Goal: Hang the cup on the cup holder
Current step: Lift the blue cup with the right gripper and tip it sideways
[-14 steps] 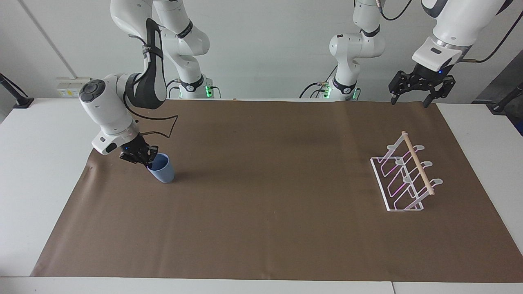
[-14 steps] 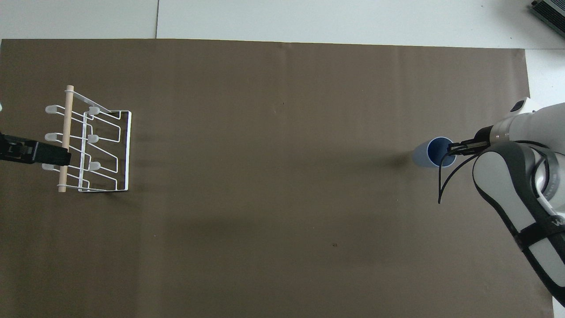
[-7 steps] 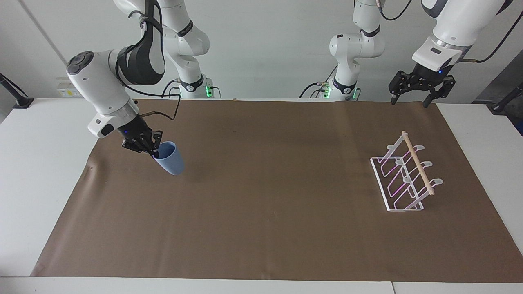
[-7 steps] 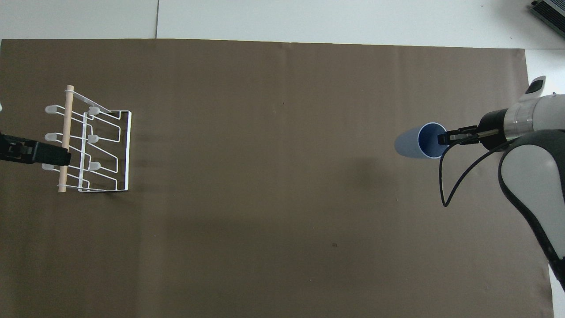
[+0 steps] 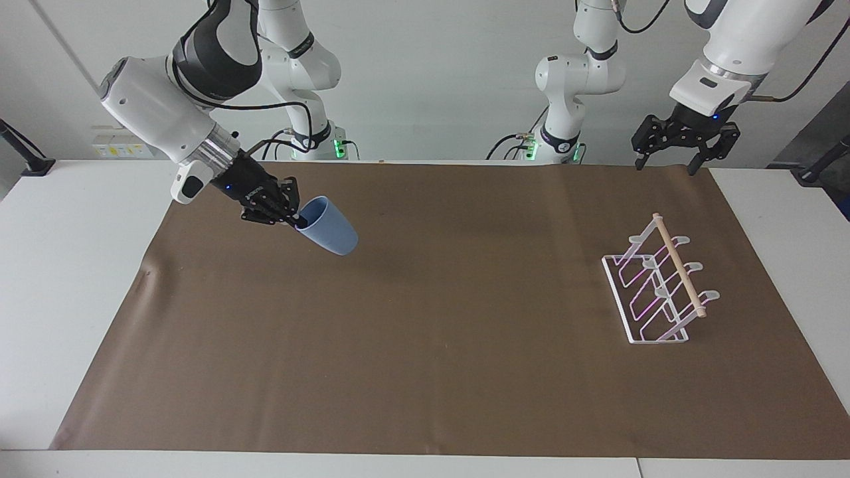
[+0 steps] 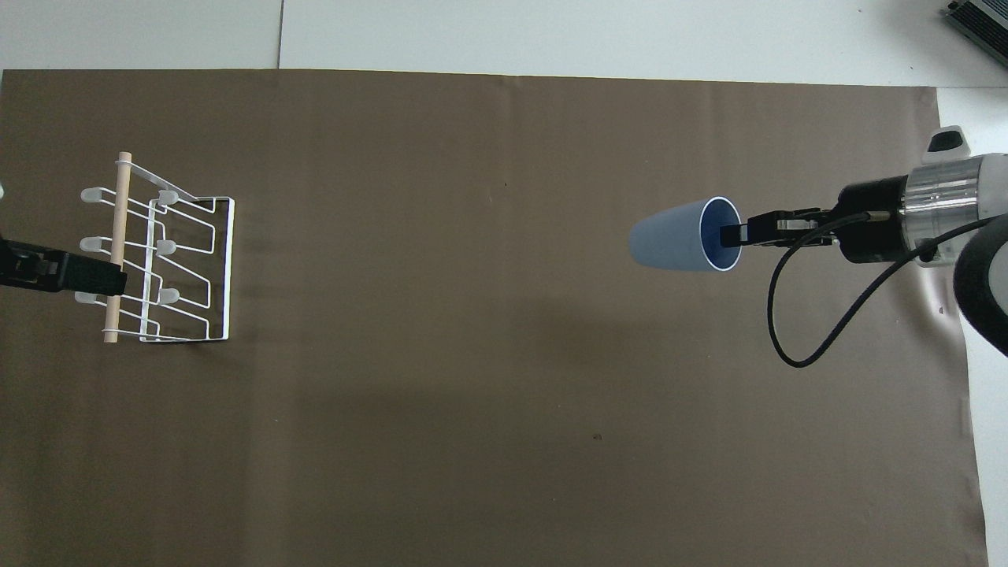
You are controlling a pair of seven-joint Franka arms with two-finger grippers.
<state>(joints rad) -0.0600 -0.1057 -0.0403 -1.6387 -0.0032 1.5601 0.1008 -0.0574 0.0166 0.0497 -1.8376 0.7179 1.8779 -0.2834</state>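
Observation:
The cup's opening (image 6: 715, 227) should stay free to go onto the cup holder, so my left gripper needs to grip the cup by its base (image 6: 643, 244) next.
My right gripper (image 5: 295, 218) is shut on the rim of the light-blue cup (image 5: 329, 229), one finger inside it. It holds the cup tilted on its side in the air over the brown mat at the right arm's end, mouth toward the gripper (image 6: 732, 234), base pointing toward the left arm's end (image 6: 677, 236). The white wire cup holder (image 5: 657, 285) with its wooden rod stands empty on the mat at the left arm's end (image 6: 157, 252). My left gripper (image 5: 665, 167) waits open, raised high; in the overhead view it (image 6: 94, 276) overlaps the holder's rod.
A brown mat (image 5: 425, 345) covers most of the white table (image 5: 73, 265). A black cable loops below the right wrist (image 6: 795, 346). Between the cup and the holder lies bare mat (image 6: 441, 260).
The right gripper has lifted the cup off the mat, tipped it onto its side and carried it toward the left arm's end. The left arm has not moved.

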